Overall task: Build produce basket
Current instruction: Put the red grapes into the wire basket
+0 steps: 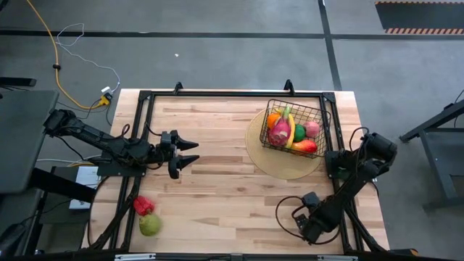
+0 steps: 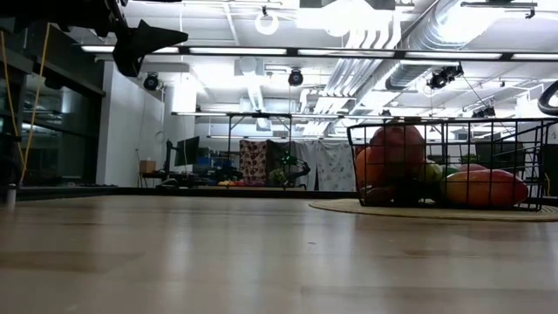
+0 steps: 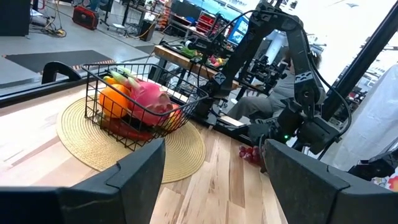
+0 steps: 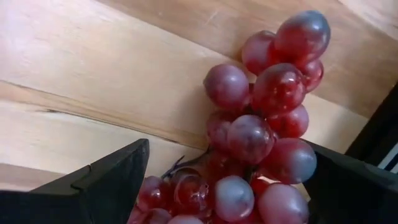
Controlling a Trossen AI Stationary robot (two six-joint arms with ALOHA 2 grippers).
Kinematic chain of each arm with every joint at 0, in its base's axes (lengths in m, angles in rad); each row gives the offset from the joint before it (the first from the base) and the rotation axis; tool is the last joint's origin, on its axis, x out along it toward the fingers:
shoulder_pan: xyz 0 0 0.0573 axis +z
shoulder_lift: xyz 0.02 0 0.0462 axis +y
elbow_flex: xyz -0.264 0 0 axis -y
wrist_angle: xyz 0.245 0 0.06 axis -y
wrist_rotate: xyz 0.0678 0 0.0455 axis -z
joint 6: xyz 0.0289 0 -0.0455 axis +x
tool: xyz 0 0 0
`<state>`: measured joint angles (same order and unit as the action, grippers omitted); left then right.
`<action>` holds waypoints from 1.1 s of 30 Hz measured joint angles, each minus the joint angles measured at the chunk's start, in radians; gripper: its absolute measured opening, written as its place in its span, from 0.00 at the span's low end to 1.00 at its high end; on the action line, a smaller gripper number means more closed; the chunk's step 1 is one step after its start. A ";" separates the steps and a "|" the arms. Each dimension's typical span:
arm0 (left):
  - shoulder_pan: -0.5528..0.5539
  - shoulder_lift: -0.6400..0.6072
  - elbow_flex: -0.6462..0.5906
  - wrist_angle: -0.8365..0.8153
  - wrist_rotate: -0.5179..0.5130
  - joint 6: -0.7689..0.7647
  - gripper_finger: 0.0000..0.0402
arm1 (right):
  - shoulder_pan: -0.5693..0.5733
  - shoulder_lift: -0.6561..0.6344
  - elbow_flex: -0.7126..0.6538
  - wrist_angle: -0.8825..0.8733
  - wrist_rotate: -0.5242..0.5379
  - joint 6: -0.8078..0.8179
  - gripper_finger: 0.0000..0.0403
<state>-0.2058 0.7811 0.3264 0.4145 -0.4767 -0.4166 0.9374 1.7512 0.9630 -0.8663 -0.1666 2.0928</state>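
The purple grapes will join the basket's produce next, so my right gripper will grab them by their stem end (image 4: 202,177).
The black wire basket (image 1: 293,129) stands on a round tan disc (image 1: 284,165) at the far right, with a pink dragon fruit (image 3: 149,99), an orange, a banana and other produce inside. Purple grapes (image 4: 261,137) lie on the wood near the front right. My right gripper (image 4: 227,146) points down over them, open, one finger on each side. A red pepper (image 1: 143,205) and a green pear (image 1: 150,225) lie at the near left. My left gripper (image 1: 185,152) hovers level and open at mid-left, holding nothing. My right gripper comes at the grape bunch from above, pointing down, with its two fingers (image 4: 106,180) on either side of the cluster, which lies on the table. I cannot tell whether a finger touches a grape.
The black frame rail (image 1: 341,174) runs along the table's right edge, close to the grapes. Bare wood stretches across the middle of the table between the two arms. Beyond the table are workbenches and other arms.
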 joint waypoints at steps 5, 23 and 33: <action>0.000 0.000 0.000 0.000 0.000 -0.001 0.65 | 0.000 0.001 -0.001 0.009 0.014 -0.029 0.94; 0.000 0.000 0.000 0.000 -0.005 0.000 0.65 | -0.055 -0.005 -0.002 0.024 0.004 -0.148 0.36; 0.000 0.000 0.000 -0.003 -0.006 0.001 0.65 | -0.050 -0.141 0.053 0.028 0.517 -0.339 0.20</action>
<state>-0.2054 0.7811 0.3265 0.4118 -0.4828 -0.4160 0.8869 1.6097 1.0162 -0.8379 0.3502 1.7540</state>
